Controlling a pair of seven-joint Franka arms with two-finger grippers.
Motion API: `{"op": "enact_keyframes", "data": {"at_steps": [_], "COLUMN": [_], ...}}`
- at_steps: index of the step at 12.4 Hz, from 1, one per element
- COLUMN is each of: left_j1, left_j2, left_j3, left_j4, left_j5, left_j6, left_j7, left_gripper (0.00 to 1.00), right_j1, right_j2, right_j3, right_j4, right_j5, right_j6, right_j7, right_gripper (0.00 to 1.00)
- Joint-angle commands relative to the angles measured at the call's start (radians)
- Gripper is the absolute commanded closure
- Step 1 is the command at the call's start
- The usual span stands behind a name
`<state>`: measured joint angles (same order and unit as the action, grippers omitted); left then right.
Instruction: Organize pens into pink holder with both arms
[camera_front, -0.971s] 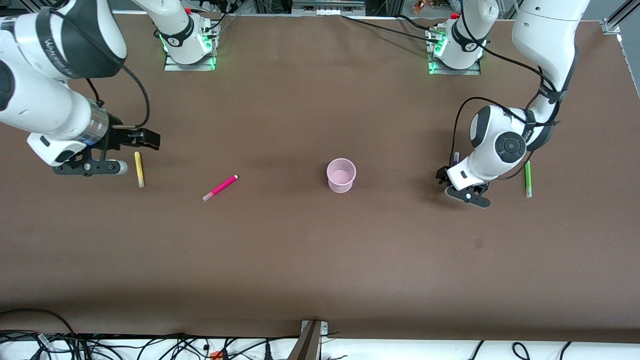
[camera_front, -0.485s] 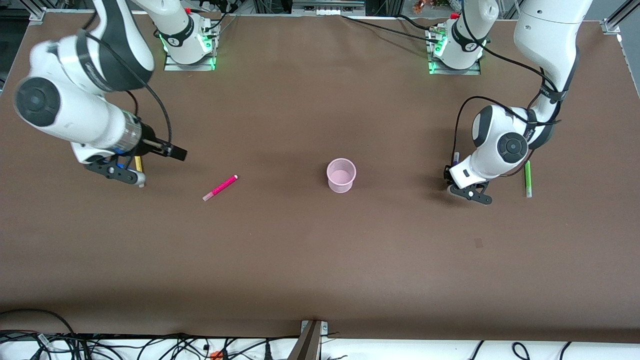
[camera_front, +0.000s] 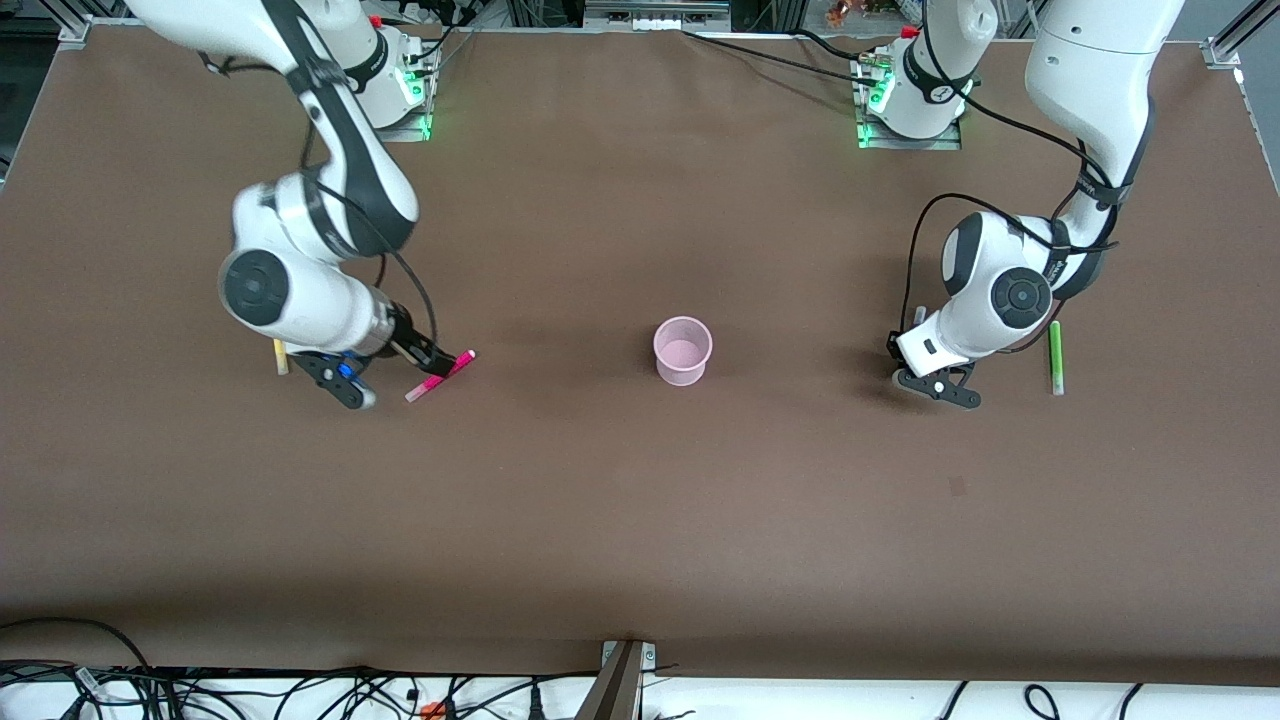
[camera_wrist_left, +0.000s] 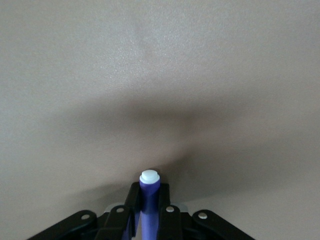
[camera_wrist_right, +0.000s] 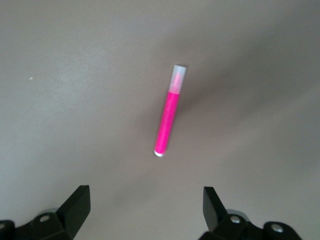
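My right gripper grabs the magenta-pink pen's solid pink body end (camera_front: 463, 361) next, to drop the pen into the pink holder (camera_front: 683, 350).
The pink holder (camera_front: 683, 350) stands upright mid-table. My right gripper (camera_front: 432, 357) is open and well above the magenta-pink pen (camera_front: 440, 375). In the right wrist view that pen (camera_wrist_right: 168, 117) lies on the table just ahead of the open gripper (camera_wrist_right: 145, 200). My left gripper (camera_front: 903, 340) is low at the left arm's end and shut on the dark purple pen (camera_front: 918, 315). The pen's pale tip sticks out between the fingers in the left wrist view (camera_wrist_left: 149, 184). The yellow pen (camera_front: 281, 357) shows partly beside the right arm. The green pen (camera_front: 1055, 357) lies beside the left arm.
The brown table (camera_front: 640, 520) is bare between the holder and the edge nearest the front camera. The arm bases (camera_front: 378, 90) (camera_front: 910, 95) stand along the edge farthest from that camera. Cables hang below the near edge.
My right arm has swung from beside the yellow pen toward mid-table and now hovers at the magenta-pink pen. My left gripper has stayed almost in place, still holding the purple pen.
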<state>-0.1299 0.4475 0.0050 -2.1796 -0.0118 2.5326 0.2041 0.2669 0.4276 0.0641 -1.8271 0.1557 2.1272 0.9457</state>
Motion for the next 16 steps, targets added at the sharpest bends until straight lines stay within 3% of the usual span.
{"op": "enact_keyframes", "data": {"at_steps": [1,6,9,12,16], "left_j1": [0.0,-0.01,-0.008,-0.002,-0.02], "left_j2": [-0.079,-0.13,-0.13,-0.119,-0.075], "left_j3": [-0.003,-0.042,-0.062,-0.097,-0.108], "left_j4": [0.012,0.272,0.319,0.353,0.354], "left_j5": [-0.014,-0.034,-0.219,-0.495,-0.851], "left_j6": [-0.07,-0.504,-0.526,-0.529,-0.482], "left_j7": [0.021,0.021,0.027,0.206,0.646], "left_gripper": [1.0,1.0,1.0,1.0,1.0], "right_j1": [0.04,0.041,0.041,0.04,0.038], "right_j2": [0.086,0.112,0.109,0.109,0.112], "right_j3": [-0.003,-0.004,-0.004,-0.004,-0.004], "right_j4": [0.011,-0.082,-0.119,-0.179,-0.182], "right_j5": [0.015,0.013,0.012,0.013,0.013], "right_j6": [0.101,0.206,0.253,0.342,0.347], "right_j7": [0.088,0.067,0.056,0.01,0.008], "right_gripper": [0.01,0.02,0.08,0.24,0.67]}}
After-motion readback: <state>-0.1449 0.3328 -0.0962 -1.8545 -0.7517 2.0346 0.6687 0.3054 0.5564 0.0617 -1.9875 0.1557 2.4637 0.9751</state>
